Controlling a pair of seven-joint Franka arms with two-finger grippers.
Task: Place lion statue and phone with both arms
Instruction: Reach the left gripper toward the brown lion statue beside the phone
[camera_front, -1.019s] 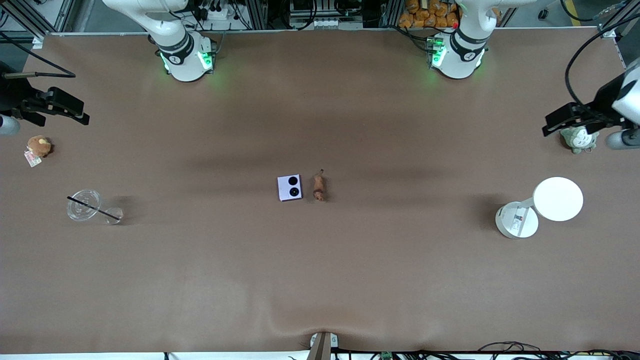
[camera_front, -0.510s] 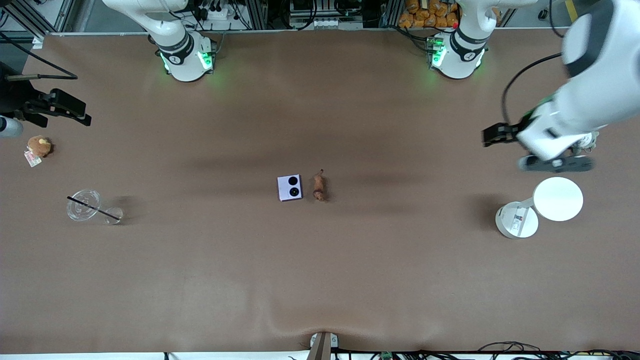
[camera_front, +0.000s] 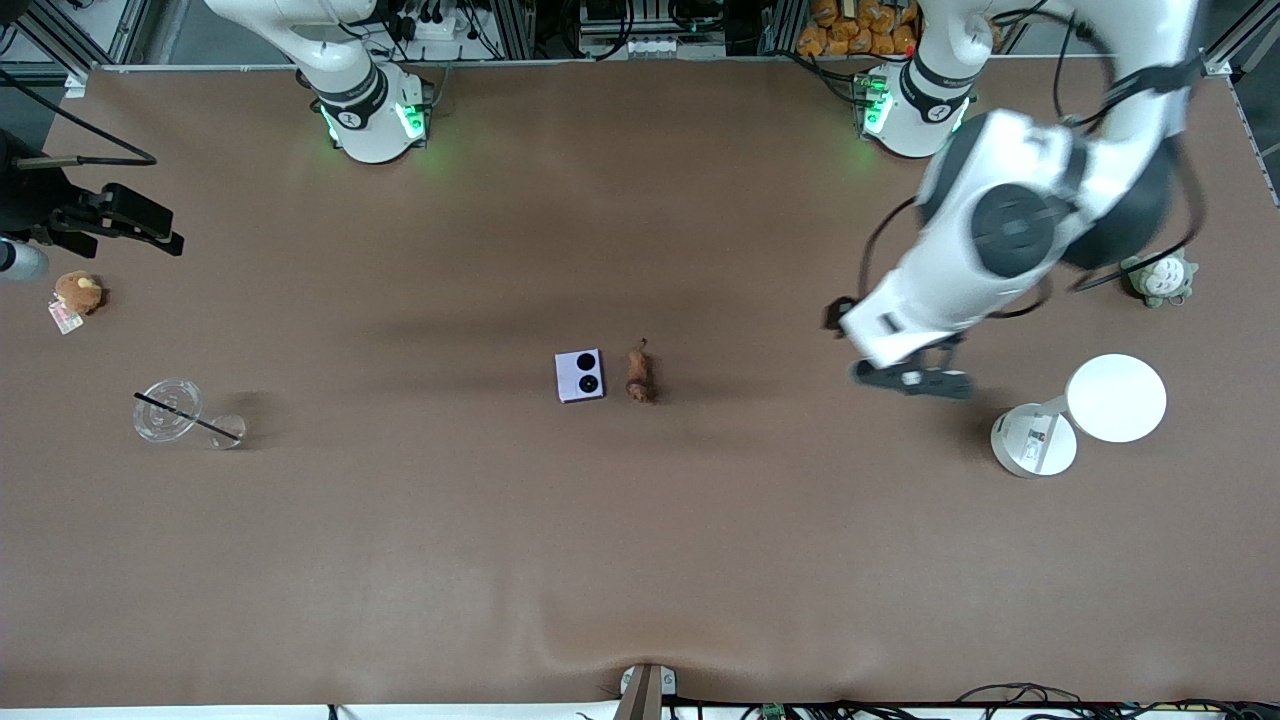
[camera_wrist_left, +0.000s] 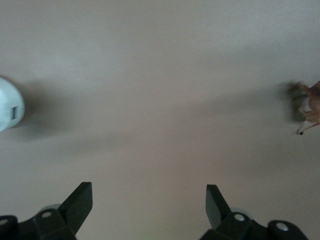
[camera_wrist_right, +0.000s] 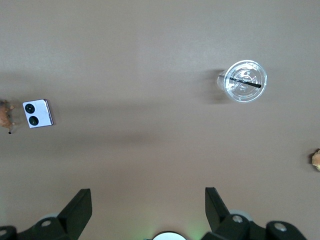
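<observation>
The lion statue needs to be placed along with the phone (camera_front: 580, 375). My left gripper should grab the statue by its maned head (camera_front: 641, 389) next.
The phone (camera_front: 580, 375), a small pale lavender square with two black circles, lies flat at the middle of the table. The reddish-brown lion statue (camera_front: 638, 374) lies right beside it, toward the left arm's end. My left gripper (camera_front: 838, 316) hangs open in the air over bare table between the statue and the lamp. In the left wrist view, the left gripper (camera_wrist_left: 148, 197) holds nothing and the lion statue (camera_wrist_left: 310, 107) shows at the edge. My right gripper (camera_front: 165, 238) waits open over the right arm's end of the table. The right gripper (camera_wrist_right: 148, 200) is empty, with the phone (camera_wrist_right: 38, 114) far off.
A white round lamp (camera_front: 1115, 398) and a grey-green plush (camera_front: 1158, 280) stand at the left arm's end. A brown plush (camera_front: 78, 292) and a clear cup with a black straw (camera_front: 168, 410) are at the right arm's end. The table is smooth at the near edge (camera_front: 600, 650).
The left arm has swung from over the grey-green plush toward the table's middle, its gripper still open. The right arm has barely moved. Phone and statue lie as before.
</observation>
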